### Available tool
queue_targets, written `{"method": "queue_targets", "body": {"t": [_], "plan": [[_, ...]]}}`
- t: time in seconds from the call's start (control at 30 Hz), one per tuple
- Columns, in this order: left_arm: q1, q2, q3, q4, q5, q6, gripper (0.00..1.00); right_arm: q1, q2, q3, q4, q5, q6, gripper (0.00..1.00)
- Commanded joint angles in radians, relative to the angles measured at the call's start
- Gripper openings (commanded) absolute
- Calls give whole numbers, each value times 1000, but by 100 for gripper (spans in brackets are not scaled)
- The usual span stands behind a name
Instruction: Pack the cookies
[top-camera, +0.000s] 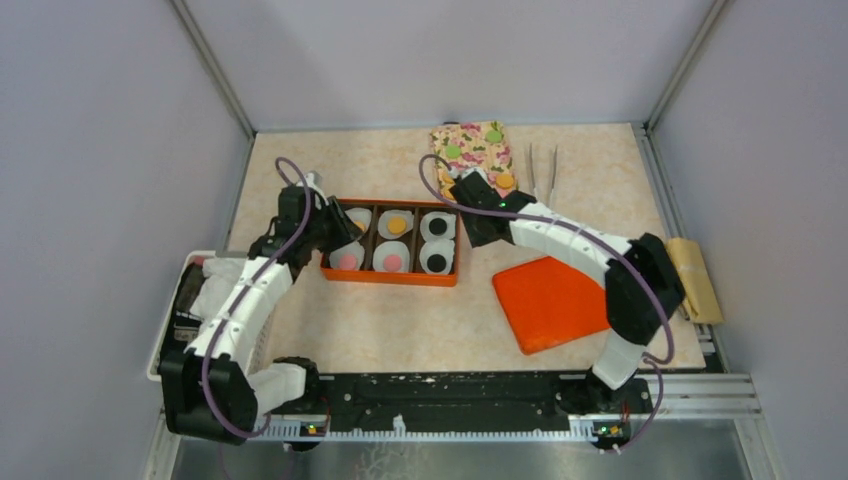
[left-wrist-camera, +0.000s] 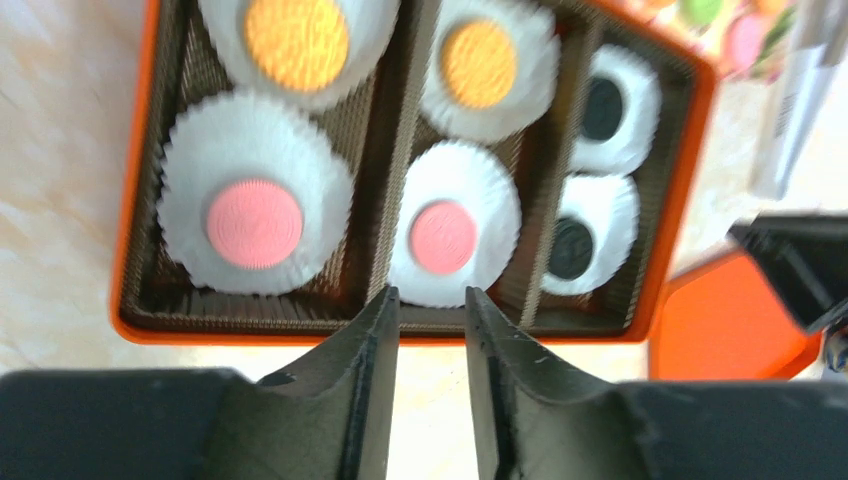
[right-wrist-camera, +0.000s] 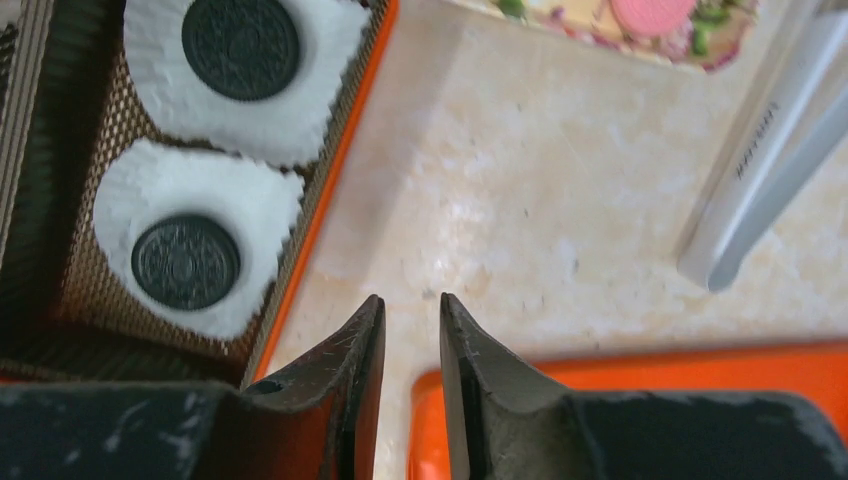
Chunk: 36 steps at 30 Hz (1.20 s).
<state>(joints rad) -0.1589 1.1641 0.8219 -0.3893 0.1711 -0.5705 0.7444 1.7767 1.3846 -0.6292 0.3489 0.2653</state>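
The robot's right gripper needs to grab the orange lid next by the lid's rim nearest the box, so the rest of the lid stays free to cover the cookies.
An orange box (top-camera: 391, 275) holds six white paper liners, each with a cookie: two orange (top-camera: 397, 226), two pink (top-camera: 393, 262) and two black (top-camera: 436, 263). In the left wrist view the pink cookies (left-wrist-camera: 254, 222), orange cookies (left-wrist-camera: 479, 63) and black cookies (left-wrist-camera: 570, 248) lie in the box (left-wrist-camera: 130, 200). More cookies, green (top-camera: 452, 151) and orange (top-camera: 505, 181), lie on a floral cloth (top-camera: 470, 165). My left gripper (top-camera: 335, 228) (left-wrist-camera: 432, 292) hovers at the box's left end, slightly open and empty. My right gripper (top-camera: 466, 190) (right-wrist-camera: 410, 300) sits just right of the box (right-wrist-camera: 330, 170), slightly open and empty, beside the black cookies (right-wrist-camera: 185, 262).
An orange lid (top-camera: 550, 300) (right-wrist-camera: 650, 370) lies right of the box. Metal tweezers (top-camera: 541, 170) (right-wrist-camera: 770, 160) lie beside the cloth. A white basket (top-camera: 200, 290) stands at the left edge and a wooden block (top-camera: 695, 280) at the right edge.
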Motion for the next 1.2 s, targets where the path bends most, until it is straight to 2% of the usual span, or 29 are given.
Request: {"method": "queue_targets", "body": {"t": [0.0,0.23,0.47,0.73,0.9,0.97,1.1,1.17], "plan": [[-2,-71,112,3,-21,32,43,15,-210,-143,-20,0,58,28],[-6,-42,95,121,156,38,45,74,-349,-374,-35,-32,162,33],[-21,6,110,167,240,53,48,132,-357,-521,29,-70,263,33],[-33,60,105,229,317,60,50,140,-358,-603,71,-76,301,32],[-60,126,95,294,379,59,50,142,-358,-643,92,-72,315,23],[-73,156,97,315,410,63,51,146,-365,-652,92,-69,318,14],[-103,204,113,336,463,71,51,173,-386,-638,48,-37,309,1],[-118,218,121,336,489,71,52,199,-406,-615,6,-15,304,0]]}}
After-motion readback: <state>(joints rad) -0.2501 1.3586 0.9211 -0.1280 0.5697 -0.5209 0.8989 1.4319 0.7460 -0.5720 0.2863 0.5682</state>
